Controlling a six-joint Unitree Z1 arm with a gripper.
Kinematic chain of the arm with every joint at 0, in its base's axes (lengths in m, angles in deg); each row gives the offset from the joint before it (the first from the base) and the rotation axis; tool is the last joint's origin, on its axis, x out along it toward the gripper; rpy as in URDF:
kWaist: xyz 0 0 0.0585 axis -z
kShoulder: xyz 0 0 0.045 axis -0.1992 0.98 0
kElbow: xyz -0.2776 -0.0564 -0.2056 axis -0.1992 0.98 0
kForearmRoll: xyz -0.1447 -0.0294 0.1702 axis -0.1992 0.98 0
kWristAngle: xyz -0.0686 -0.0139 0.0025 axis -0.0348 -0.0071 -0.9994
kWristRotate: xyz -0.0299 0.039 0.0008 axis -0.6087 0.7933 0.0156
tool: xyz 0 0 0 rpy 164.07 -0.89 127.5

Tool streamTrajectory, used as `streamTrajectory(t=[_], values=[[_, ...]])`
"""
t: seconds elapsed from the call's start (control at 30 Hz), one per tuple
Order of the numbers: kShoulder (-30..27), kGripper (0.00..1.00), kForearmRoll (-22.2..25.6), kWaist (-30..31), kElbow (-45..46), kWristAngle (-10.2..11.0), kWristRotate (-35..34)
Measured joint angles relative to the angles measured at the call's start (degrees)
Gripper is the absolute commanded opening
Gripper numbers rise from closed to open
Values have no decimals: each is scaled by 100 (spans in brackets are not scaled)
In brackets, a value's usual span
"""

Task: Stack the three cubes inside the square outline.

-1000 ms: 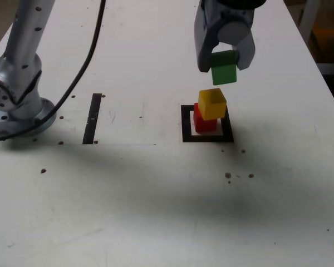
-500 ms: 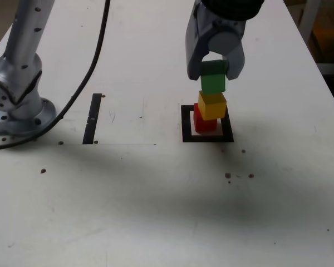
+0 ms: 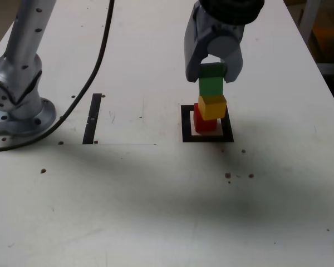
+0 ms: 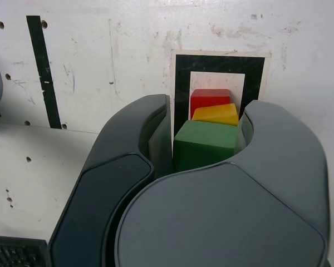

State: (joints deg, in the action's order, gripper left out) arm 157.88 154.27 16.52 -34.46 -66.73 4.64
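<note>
It's too early for my gripper to open: the yellow cube's top still shows below the green cube's front edge in the exterior view, so the green cube needs to be set squarely on the yellow cube first.
Inside the square outline a red cube rests on the table with a yellow cube stacked on it, shifted slightly toward the exterior view's right. A green cube is right at the top of the yellow one but not yet squarely on it, and my gripper is shut on the green cube from above. In the wrist view the grey fingers flank the green cube on both sides.
A straight black tape strip lies at the exterior view's left of the outline. The arm's grey base stands at the far left with a black cable hanging across the table. Small dark specks dot the surface.
My gripper has come down and toward the exterior view's left with the green cube, from hovering above the stack to holding it right at the yellow cube's top, not yet squarely in place.
</note>
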Motion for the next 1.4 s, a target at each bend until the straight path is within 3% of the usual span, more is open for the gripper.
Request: streamTrajectory(t=[0.5, 0.73, 1.0, 1.4], values=[[87, 61, -11, -8, -3, -40, 0], [95, 71, -13, -20, -3, -79, 19], [85, 99, -19, -25, 37, -42, -50], [-275, 100, -18, 12, 74, 35, -204]])
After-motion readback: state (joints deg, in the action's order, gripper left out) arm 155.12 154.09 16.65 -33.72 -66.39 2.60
